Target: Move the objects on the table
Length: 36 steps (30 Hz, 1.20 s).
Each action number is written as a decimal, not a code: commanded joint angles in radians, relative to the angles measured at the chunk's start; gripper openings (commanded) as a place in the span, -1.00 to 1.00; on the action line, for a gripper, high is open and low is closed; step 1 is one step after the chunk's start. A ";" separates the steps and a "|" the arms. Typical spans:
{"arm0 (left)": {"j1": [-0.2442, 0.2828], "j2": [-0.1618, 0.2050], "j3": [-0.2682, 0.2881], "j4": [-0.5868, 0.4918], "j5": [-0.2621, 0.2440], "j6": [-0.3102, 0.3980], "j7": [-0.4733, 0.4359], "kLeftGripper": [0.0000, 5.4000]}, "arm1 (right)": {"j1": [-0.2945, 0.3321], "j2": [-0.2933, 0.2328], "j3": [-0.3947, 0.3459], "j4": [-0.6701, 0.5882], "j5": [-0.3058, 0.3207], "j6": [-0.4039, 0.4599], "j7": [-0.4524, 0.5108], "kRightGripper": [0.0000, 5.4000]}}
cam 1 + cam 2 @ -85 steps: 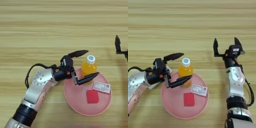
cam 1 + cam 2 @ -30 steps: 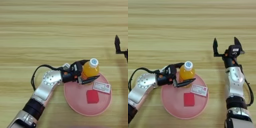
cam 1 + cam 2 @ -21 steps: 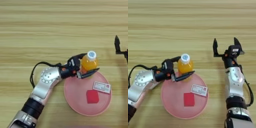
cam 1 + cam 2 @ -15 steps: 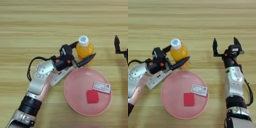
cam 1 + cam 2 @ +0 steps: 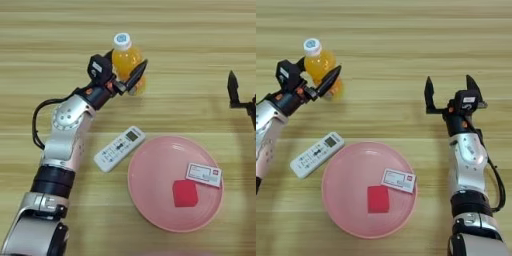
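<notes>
The orange-juice bottle's base is above the wooden table beyond the remote (image 5: 119, 148). It is too early to let go, so my left gripper should lower the bottle about 8 cm first.
My left gripper (image 5: 129, 74) is shut on the orange-juice bottle (image 5: 123, 56), a small bottle with a white cap, held upright over the table (image 5: 190, 45) beyond and left of the pink plate. One black finger crosses the bottle's front; the other is hidden behind it. Whether the bottle's base touches the wood I cannot tell. The white remote (image 5: 119, 148) lies slantwise on the table just left of the plate, in the open to the right of my left forearm. The red block (image 5: 185, 193) lies in the plate. My right gripper (image 5: 451, 94) stands open at the right, holding nothing.
The large pink round plate (image 5: 149, 181) sits at the near middle. Besides the red block it holds a small white card (image 5: 203, 173) with red print. My left forearm (image 5: 70, 125) stretches from the near left corner toward the bottle.
My left gripper shut on the bottle at the plate's far edge, then carried it away from the plate, farther off and to the left. The remote now shows beside the plate. The right arm is unmoved.
</notes>
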<state>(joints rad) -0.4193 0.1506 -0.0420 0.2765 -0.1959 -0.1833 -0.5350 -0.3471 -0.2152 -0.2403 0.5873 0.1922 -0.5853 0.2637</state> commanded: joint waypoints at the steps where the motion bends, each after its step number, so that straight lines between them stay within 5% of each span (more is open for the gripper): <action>1: -0.052 0.016 0.021 0.115 0.052 -0.034 0.054 0.27 | -0.020 0.006 0.002 0.004 -0.003 -0.013 -0.011 1.00; 15: -0.032 -0.002 0.031 0.280 0.100 -0.041 0.128 0.27 | -0.015 0.002 0.004 -0.001 -0.005 -0.018 -0.011 1.00; 36: -0.033 -0.011 0.016 0.347 0.136 -0.062 0.135 0.34 | -0.010 -0.004 0.006 -0.006 -0.002 -0.019 -0.011 1.00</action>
<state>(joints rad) -0.4429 0.1387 -0.0168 0.6061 -0.0768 -0.2486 -0.4038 -0.3471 -0.2156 -0.2348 0.5872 0.1902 -0.5992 0.2504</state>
